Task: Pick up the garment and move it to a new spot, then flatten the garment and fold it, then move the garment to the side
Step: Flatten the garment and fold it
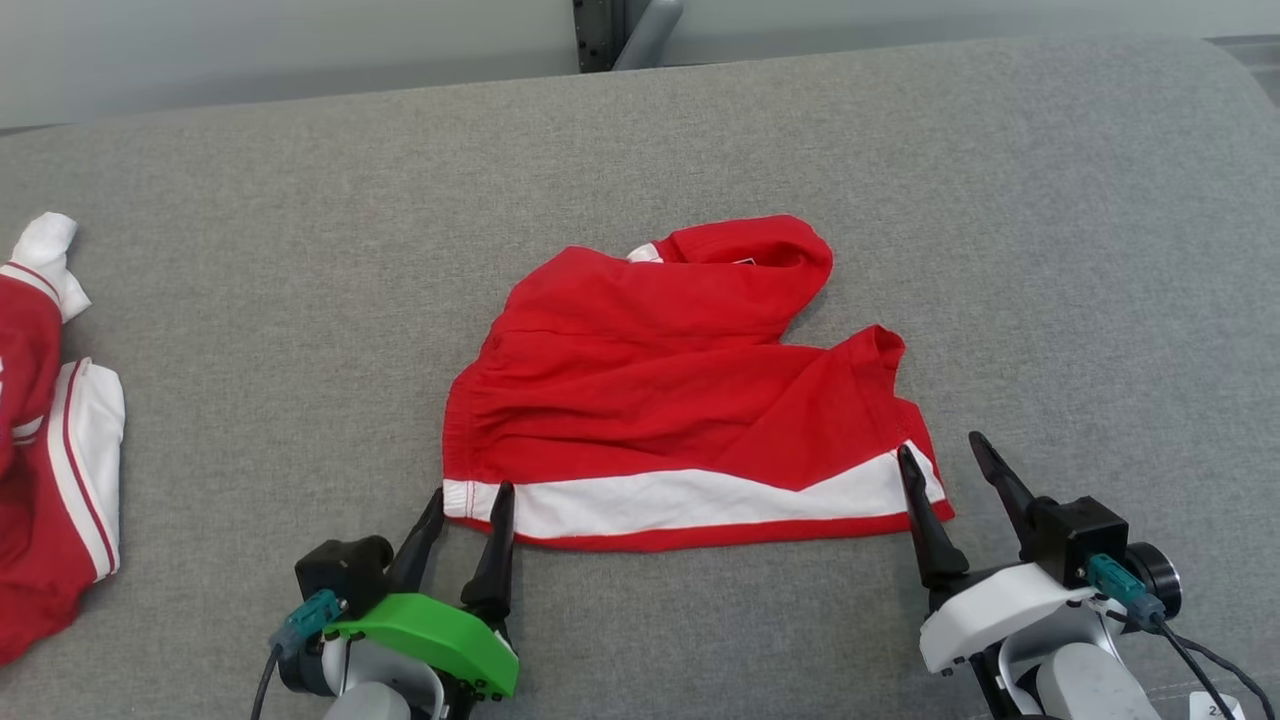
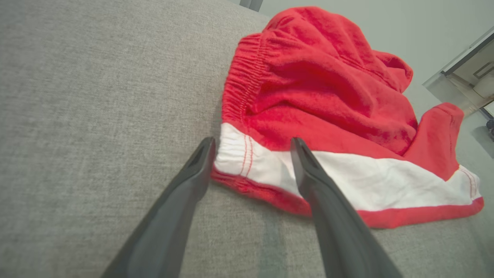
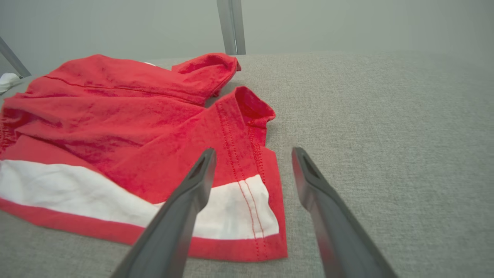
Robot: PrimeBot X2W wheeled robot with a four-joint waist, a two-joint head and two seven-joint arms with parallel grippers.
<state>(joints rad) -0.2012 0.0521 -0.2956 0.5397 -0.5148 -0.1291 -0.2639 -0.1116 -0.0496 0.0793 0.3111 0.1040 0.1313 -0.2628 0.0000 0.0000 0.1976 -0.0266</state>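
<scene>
The left gripper grabs the white waistband corner (image 1: 465, 498) of the shorts next, since it stands up in an edge that is easy to pinch while the red cloth (image 1: 636, 396) lies slack.
The garment (image 1: 680, 390) is a pair of red shorts with a white band along the near hem, lying rumpled in the middle of the grey fabric surface (image 1: 300, 250). My left gripper (image 1: 470, 495) stands open at the garment's near left corner (image 2: 235, 162), its two fingers straddling that white corner. My right gripper (image 1: 942, 450) is open at the near right corner (image 3: 251, 204), one finger over the hem and the other just off the cloth. Neither gripper holds anything.
Another red and white garment (image 1: 45, 450) lies bunched at the far left edge of the surface. A dark post (image 1: 610, 30) rises behind the far edge. Bare grey fabric surrounds the shorts on every side.
</scene>
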